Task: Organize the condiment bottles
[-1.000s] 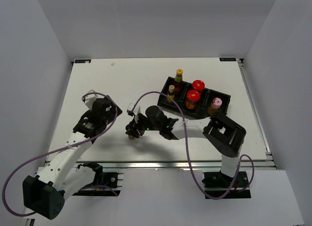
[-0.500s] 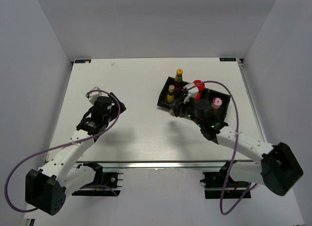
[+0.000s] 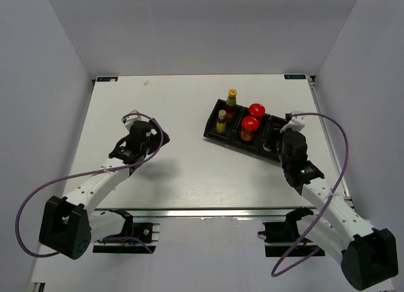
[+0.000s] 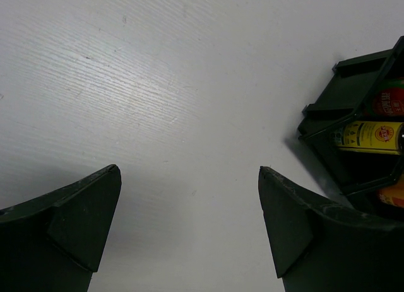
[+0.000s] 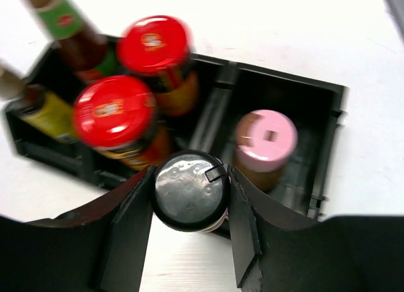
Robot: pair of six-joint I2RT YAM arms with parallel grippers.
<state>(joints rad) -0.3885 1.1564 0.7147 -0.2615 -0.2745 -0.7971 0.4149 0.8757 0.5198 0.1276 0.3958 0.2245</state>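
The dark-capped jar hangs above the tray's near edge and would fall there if released now. My right gripper should first lower it about 7 cm and move it about 5 cm to the right, to the free bottom of the pink-capped bottle's section, then let go.
A long black tray [image 3: 214, 130] holds two slim yellow-capped bottles [image 3: 231, 96] [image 3: 221, 120] and two red-lidded jars [image 3: 255, 110] [image 3: 249, 127]. My right gripper [image 5: 190, 181] is shut on the tiny dark-capped jar [image 5: 183, 194] and holds it upright over the tray's near edge, just in front of the pink-capped bottle [image 5: 266, 140] in the right compartment. In the top view the right gripper [image 3: 282, 144] hides both. My left gripper [image 4: 189, 222] is open and empty above bare table, left of the tray's end [image 4: 344, 84].
The red-lidded jars [image 5: 153, 46] [image 5: 113, 112] stand close to the left of the held jar. The tray's right compartment [image 5: 315, 96] has free floor beside the pink-capped bottle. The table's right edge [image 3: 325, 134] runs just beyond the tray.
My right arm has swung from the table's middle to the tray's right end, carrying the dark-capped jar. My left gripper has shifted a little farther and to the right.
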